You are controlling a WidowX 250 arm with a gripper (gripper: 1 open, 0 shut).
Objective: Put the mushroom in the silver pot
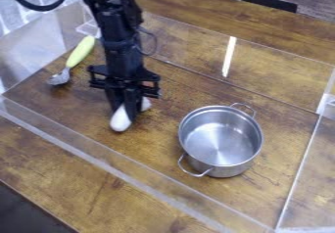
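The mushroom stays in my gripper from here until it is over the silver pot (pixel 220 139), since the white stem of the mushroom (pixel 120 120) is over the wooden table. I should move my gripper about 13 cm across, over the pot, and about 4 cm up before I open it to let go.
The mushroom (pixel 120 120) shows as a thick white stem poking out below the black fingers, its lower end at the wooden table; the cap is hidden behind the fingers. My gripper (pixel 125 108) points straight down and is shut on the mushroom's upper part. The silver pot (pixel 220 139) stands upright to the right of the gripper, apart from it, with a pale grey inside that holds nothing and two small loop handles.
A small grey spoon (pixel 61 77) with a yellow-green handle lies behind and left of the gripper. A low clear plastic wall (pixel 78 139) runs along the front, with another upright clear panel (pixel 229 56) at the back.
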